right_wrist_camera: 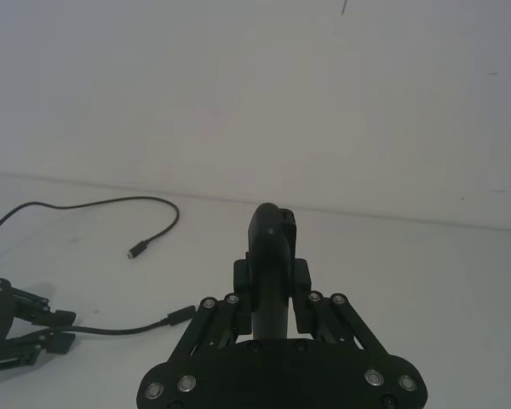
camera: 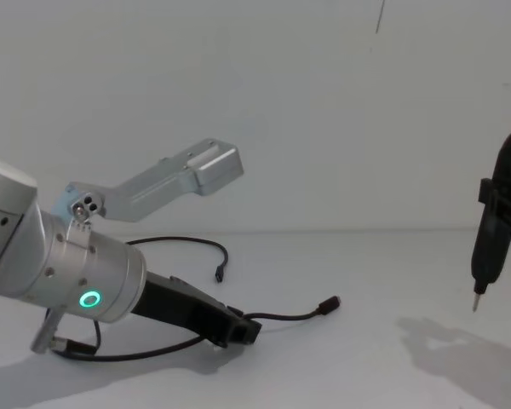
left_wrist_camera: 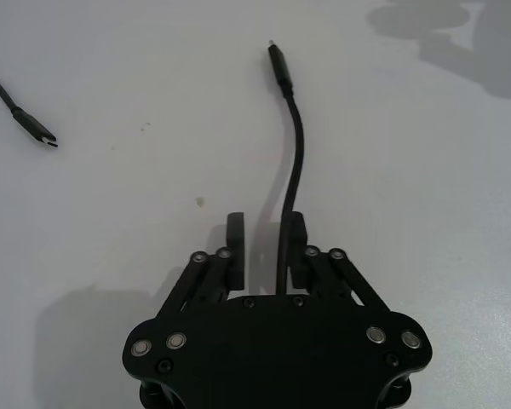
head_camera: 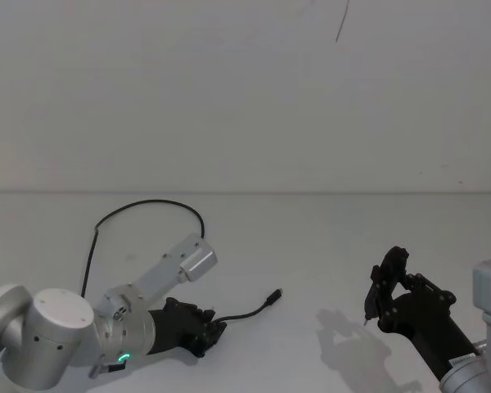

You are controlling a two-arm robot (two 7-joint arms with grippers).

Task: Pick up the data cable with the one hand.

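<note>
The data cable's plug should stay free to meet the silver pin tip. My left gripper will next grab the thin black cord behind the plug.
The data cable is thin and black and loops across the white table. One plug lies mid-table, and the other end lies apart to the side. My left gripper, black behind a silver cylinder with a green ring, rests low on the table. It is open. The cable runs between its fingers, close against one pad, a short way behind the plug. My right gripper hovers at the right, shut on a slim black piece with a silver pin tip.
The white table runs back to a plain white wall. A silver link of the left arm sticks out above the cable loop. The cable's far plug lies behind the left gripper.
</note>
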